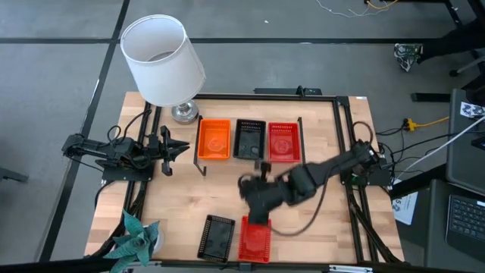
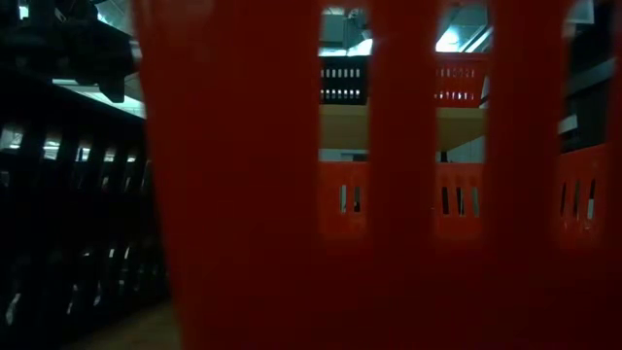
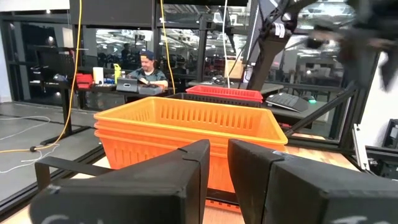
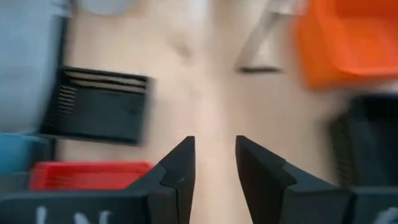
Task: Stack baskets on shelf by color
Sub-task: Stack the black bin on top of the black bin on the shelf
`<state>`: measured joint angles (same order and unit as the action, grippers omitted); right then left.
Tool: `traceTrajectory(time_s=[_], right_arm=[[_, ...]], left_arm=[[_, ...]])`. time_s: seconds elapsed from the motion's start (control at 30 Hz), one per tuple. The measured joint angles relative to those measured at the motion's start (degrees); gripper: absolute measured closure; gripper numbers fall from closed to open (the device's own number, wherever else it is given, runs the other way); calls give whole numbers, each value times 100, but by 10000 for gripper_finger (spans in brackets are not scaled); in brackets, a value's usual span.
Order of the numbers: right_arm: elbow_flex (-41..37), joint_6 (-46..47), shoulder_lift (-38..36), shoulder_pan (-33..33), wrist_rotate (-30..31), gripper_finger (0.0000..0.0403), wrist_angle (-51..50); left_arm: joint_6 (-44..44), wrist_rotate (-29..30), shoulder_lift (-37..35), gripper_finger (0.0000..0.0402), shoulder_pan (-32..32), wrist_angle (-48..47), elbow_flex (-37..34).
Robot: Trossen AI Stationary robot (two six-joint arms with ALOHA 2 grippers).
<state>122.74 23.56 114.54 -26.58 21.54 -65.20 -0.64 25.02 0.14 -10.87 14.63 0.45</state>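
The right gripper grabs the black basket by its rim (image 1: 229, 241) next, to stack it with its own color on the shelf.
Three stacks stand on the shelf (image 1: 203, 168) in the high view: orange baskets (image 1: 214, 140), black baskets (image 1: 250, 139) and red baskets (image 1: 283, 141). A single black basket (image 1: 217, 236) and a single red basket (image 1: 255, 239) lie flat on the table near its near edge. My right gripper (image 1: 250, 189) hovers over bare table between the shelf and these two, open (image 4: 214, 162) and holding nothing. My left gripper (image 1: 170, 148) waits left of the shelf, facing the orange stack (image 3: 186, 134), its fingers (image 3: 217, 168) a narrow gap apart.
A white lamp (image 1: 163, 61) stands at the far left corner, its base beside the orange stack. A teal paper plant (image 1: 136, 235) sits at the near left corner. The near red basket (image 2: 253, 175) fills the low view. Bare wood lies between the shelf and the near baskets.
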Motion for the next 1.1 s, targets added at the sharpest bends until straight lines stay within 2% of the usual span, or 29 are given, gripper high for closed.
traceTrajectory(time_s=[0.17,0.33,0.4,0.67,1.1], right_arm=[[-921,23,128,-474,-230,288,2007],[-2028,193,444,-732,-255,288,4455],[-2206,168,671,-742,-282,288,4981],[-1876,322,1489,-282,-197,288,4771],[-1814,342,1724,-30,-172,288,4254]], left_arm=[[0,1,0,351,1,2,1],[0,0,2,351,2,0,0],[0,0,0,351,0,0,2],[0,1,0,351,4,0,1],[0,2,2,351,2,-2,0]])
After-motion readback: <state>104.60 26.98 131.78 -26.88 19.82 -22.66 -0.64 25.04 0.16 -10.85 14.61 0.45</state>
